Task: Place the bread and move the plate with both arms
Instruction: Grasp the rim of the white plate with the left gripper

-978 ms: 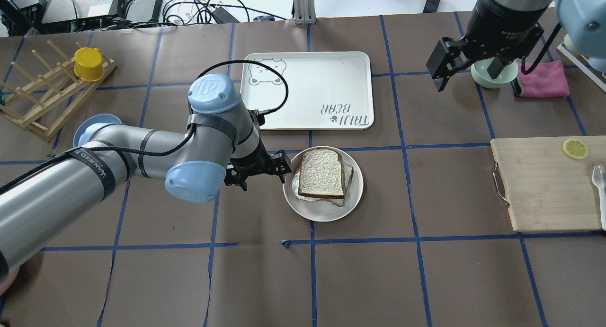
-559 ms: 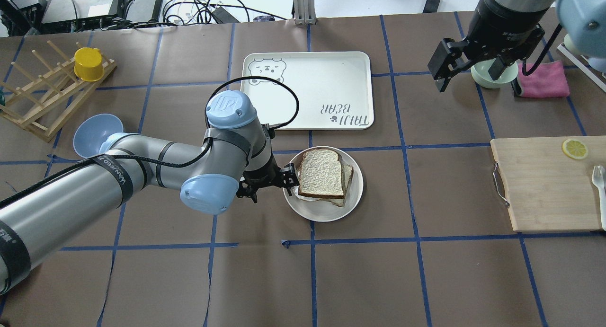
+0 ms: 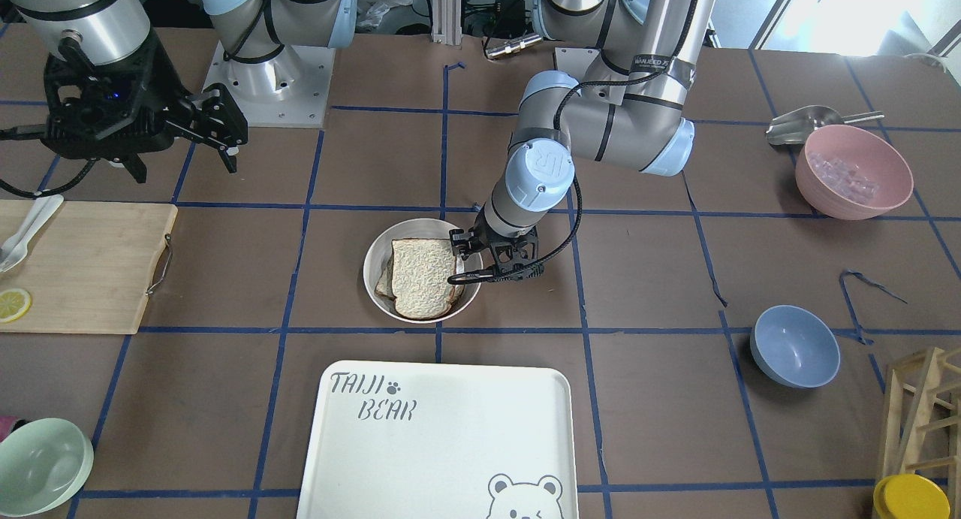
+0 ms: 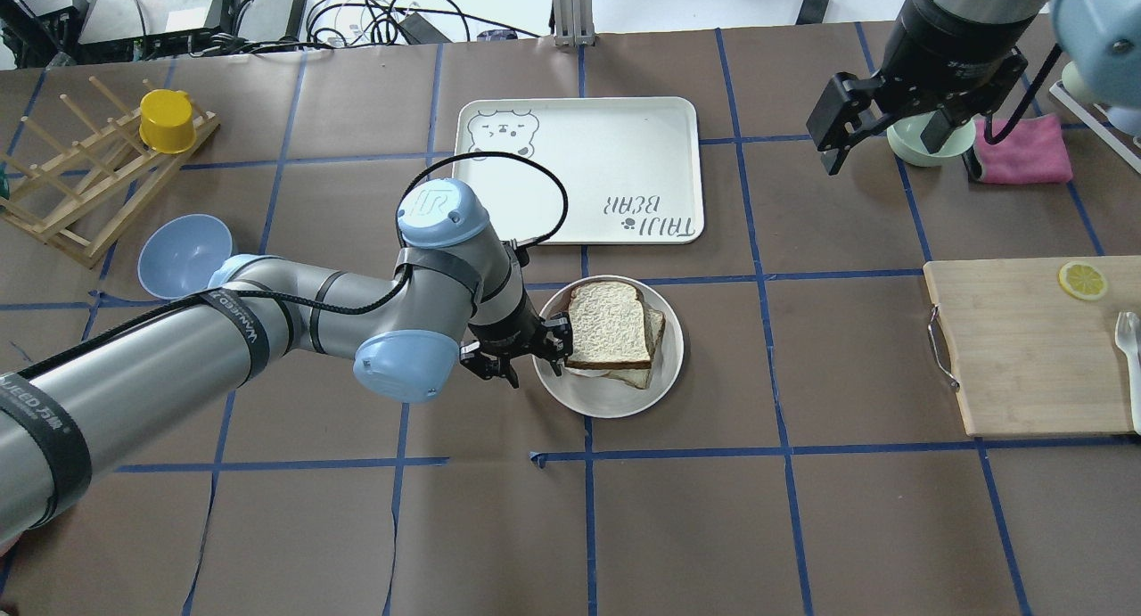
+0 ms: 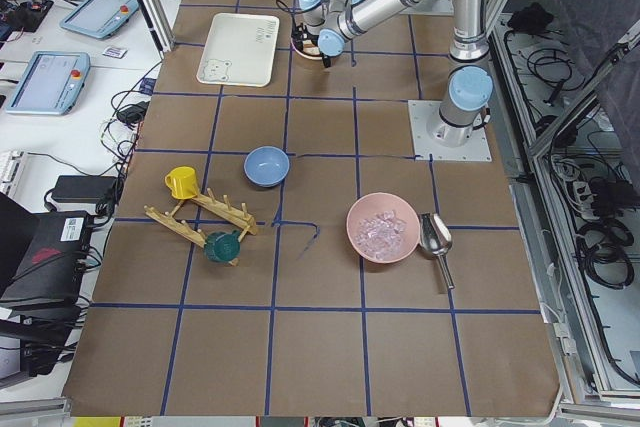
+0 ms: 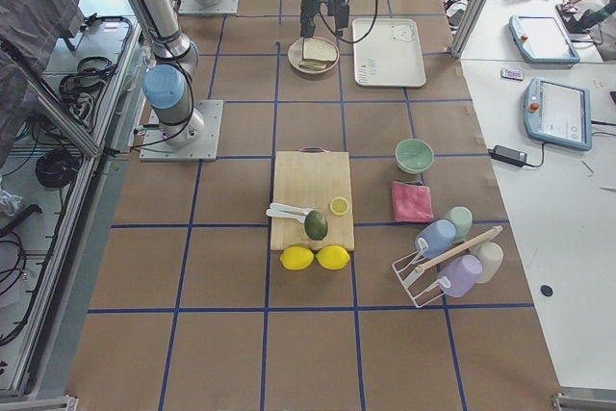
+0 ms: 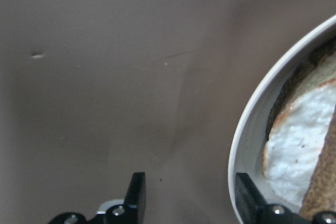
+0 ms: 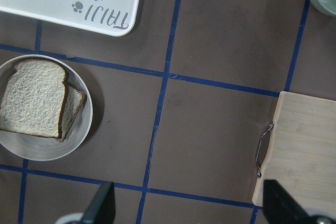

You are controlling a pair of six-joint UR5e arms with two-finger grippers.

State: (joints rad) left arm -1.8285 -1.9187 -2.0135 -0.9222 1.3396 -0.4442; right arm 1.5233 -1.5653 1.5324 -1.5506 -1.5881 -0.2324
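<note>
The plate is far too wide for my fingers and bread fills its middle (image 3: 423, 279), so my left gripper should next pinch its bare rim to move the plate.
The cream-white plate (image 4: 615, 409) sits mid-table with the pale bread (image 4: 611, 326) lying on a tanner slice (image 4: 655, 335). My left gripper (image 4: 535, 353) is open and low at the plate's left rim. In the left wrist view its fingers (image 7: 136, 195) straddle the rim (image 7: 244, 129), one outside and one over the inside. The front view shows the left gripper (image 3: 480, 267) beside the bread (image 3: 420, 275). My right gripper (image 4: 882, 152) is open and empty, high over the back right. Its wrist view looks down on the plate (image 8: 79, 148) and the bread (image 8: 34, 98).
The bear-printed tray (image 4: 579, 166) lies just behind the plate. A wooden cutting board (image 4: 1025, 349) with a lemon slice is at the right. A green bowl (image 4: 927, 143) and a pink cloth (image 4: 1025, 148) are under the right arm. A blue bowl (image 4: 183, 255) and a wooden rack (image 4: 89, 179) stand at the left.
My left arm has moved right and slightly toward the front, bringing its open gripper from beside the plate onto the plate's left rim. The right arm has hardly moved.
</note>
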